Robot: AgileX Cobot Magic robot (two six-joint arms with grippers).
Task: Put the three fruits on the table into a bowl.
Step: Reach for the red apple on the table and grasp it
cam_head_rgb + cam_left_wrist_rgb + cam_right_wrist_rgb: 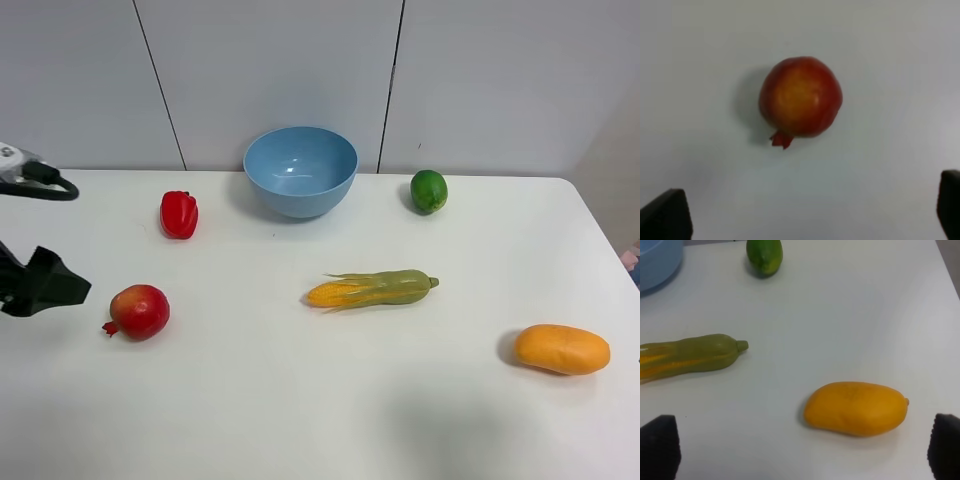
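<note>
The left gripper grips the red pomegranate by its round body [142, 308] next, to put the fruit into the bowl [300, 170].
The red pomegranate [140, 311] lies at the left of the white table [300, 400]. My left gripper [60, 285] hovers just left of it, open; in the left wrist view the pomegranate [801, 97] lies ahead of the wide-spread left gripper [807, 212], apart from both fingertips. The orange mango [561, 349] rests near the right edge and the green lime [428, 190] at the back, right of the light-blue bowl [300, 170]. In the right wrist view the mango [856, 408] sits ahead of my open, empty right gripper [802, 447]. The bowl holds nothing.
A red bell pepper [179, 214] stands left of the bowl. A corn cob in green husk [370, 289] lies mid-table, between the bowl and the mango. The right wrist view also shows the lime [764, 256] and the corn cob [690, 356].
</note>
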